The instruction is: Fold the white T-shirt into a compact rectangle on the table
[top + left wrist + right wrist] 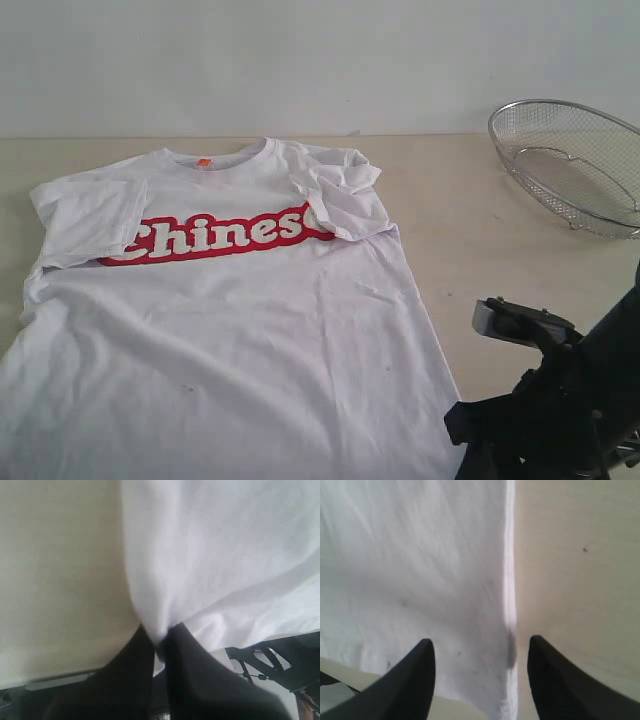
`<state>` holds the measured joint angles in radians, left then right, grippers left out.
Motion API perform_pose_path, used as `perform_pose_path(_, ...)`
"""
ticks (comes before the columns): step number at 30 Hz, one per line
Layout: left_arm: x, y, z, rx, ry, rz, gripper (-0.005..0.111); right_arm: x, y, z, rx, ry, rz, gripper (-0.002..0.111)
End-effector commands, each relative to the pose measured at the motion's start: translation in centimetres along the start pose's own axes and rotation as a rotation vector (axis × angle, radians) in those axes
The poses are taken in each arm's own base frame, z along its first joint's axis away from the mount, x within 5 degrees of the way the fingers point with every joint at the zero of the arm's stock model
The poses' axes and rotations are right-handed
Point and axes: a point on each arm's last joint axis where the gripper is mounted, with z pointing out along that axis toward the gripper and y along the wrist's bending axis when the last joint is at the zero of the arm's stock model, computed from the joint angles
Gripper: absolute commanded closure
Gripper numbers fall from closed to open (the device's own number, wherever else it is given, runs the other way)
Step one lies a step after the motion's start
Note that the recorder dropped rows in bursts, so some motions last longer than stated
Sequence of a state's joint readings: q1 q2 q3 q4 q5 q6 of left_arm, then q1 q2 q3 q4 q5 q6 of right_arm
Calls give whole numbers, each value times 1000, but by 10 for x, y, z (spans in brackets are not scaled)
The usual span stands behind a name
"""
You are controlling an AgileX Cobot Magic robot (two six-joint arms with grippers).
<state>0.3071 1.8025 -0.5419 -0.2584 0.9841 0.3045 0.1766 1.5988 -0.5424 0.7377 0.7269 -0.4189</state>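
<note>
The white T-shirt's hem should go up over the red lettering in a fold, so the robot's right gripper should next grab the T-shirt by its lower corner (509,692).
The white T-shirt (250,330) lies flat on the table (470,230), red "Chinese" lettering up and both sleeves folded inward. In the left wrist view my left gripper (160,628) is shut on a pinch of the shirt's edge (225,555), beside bare tabletop (60,570). This gripper is outside the exterior view. My right gripper (480,647) is open, its two black fingers straddling the shirt's hemmed edge (509,580), with cloth on one side and table (575,580) on the other. The right arm (560,400) stands at the shirt's lower right corner.
A silver wire-mesh basket (575,165) sits at the table's back right. Bare tabletop lies between it and the shirt. A pale wall rises behind the table's far edge.
</note>
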Motion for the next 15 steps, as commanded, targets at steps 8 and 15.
perform_pose_path(8,-13,-1,-1,-4,-111,-10,102,1,-6,8,12,59,0,58)
perform_pose_path(15,-13,-1,-1,-4,-111,-10,102,0,-7,16,-15,86,28,58)
